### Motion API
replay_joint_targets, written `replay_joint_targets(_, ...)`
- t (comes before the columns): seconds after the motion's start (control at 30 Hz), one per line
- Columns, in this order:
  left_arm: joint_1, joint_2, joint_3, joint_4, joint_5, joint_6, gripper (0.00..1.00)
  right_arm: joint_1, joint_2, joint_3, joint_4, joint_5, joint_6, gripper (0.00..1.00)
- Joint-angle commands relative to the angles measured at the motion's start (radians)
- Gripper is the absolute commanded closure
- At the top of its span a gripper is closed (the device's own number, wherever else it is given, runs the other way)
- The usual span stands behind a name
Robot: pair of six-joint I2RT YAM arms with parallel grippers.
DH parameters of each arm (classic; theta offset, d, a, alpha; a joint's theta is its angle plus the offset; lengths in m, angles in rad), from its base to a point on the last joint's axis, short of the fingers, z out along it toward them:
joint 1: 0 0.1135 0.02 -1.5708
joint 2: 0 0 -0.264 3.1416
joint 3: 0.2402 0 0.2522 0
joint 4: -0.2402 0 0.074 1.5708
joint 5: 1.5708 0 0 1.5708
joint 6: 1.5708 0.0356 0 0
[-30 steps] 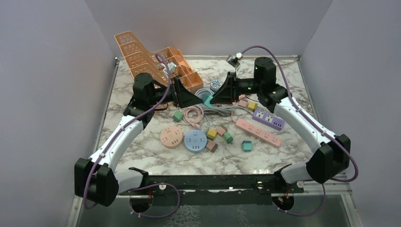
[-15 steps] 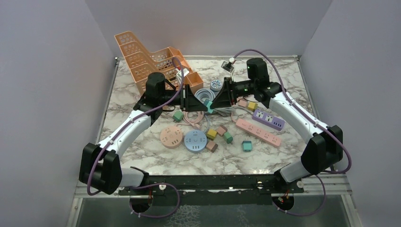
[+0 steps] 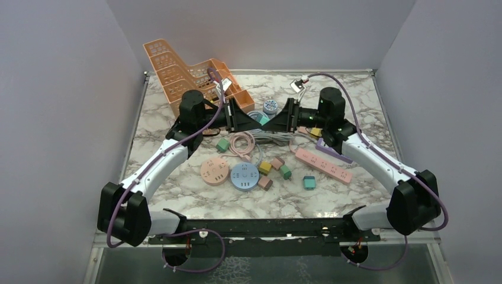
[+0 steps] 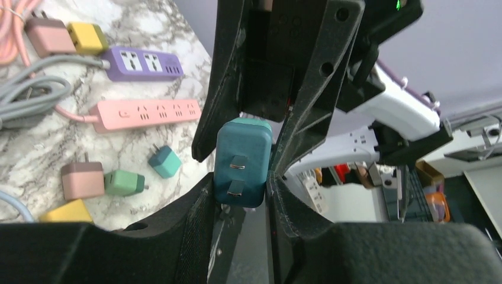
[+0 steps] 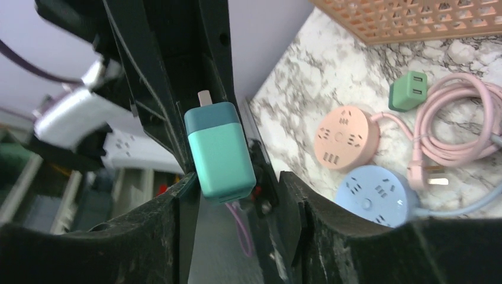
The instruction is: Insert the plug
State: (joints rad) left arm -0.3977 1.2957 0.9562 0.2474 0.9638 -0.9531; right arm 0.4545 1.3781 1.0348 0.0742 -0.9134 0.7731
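Observation:
The right gripper grips the teal plug [image 3: 260, 120] [image 5: 219, 151] next by the end of its body opposite its two metal prongs, leaving the prongs for inserting the plug.
A teal plug [image 3: 260, 120] hangs above the table's back middle, where both grippers meet nose to nose. My left gripper [image 3: 255, 121] is shut on it; in the left wrist view the plug [image 4: 243, 163] sits pinched between my fingers, its two metal prongs facing the camera. My right gripper [image 3: 270, 123] stands open around the plug's other end. In the right wrist view the plug [image 5: 219, 151] lies against one finger, with a gap to the other finger [image 5: 296, 195]. A pink power strip [image 3: 324, 165] and a purple power strip [image 4: 145, 64] lie on the marble at the right.
A round pink socket [image 3: 214, 171] and a round blue socket [image 3: 244, 176] lie left of centre. Several small coloured adapter cubes, a coiled pink cable [image 3: 241, 142] and a grey cable [image 3: 278, 139] are scattered below the grippers. An orange basket [image 3: 189, 77] stands at the back left.
My left gripper moved right to the plug held by the right gripper and shut on it. The right gripper's jaws then opened, and both arms lowered slightly.

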Motion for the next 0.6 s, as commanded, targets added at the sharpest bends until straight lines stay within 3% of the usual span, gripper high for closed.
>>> replay_joint_targets(0.0, -0.024, -0.058, 0.022, 0.126, -0.097, -0.123, 1.00, 0.003, -0.040, -0.101, 0.308, 0.206, 0.321, 0.48)
replay_joint_targets(0.07, -0.029, -0.067, 0.015, 0.148, -0.113, -0.152, 1.00, 0.003, -0.057, -0.160, 0.435, 0.231, 0.404, 0.46)
replay_joint_targets(0.17, -0.029, -0.079, 0.006, 0.174, -0.132, -0.194, 1.00, 0.003, -0.066, -0.171, 0.492, 0.259, 0.438, 0.45)
replay_joint_targets(0.57, -0.039, -0.087, -0.026, 0.266, -0.155, -0.311, 1.00, 0.008, -0.020, -0.172, 0.742, 0.303, 0.561, 0.57)
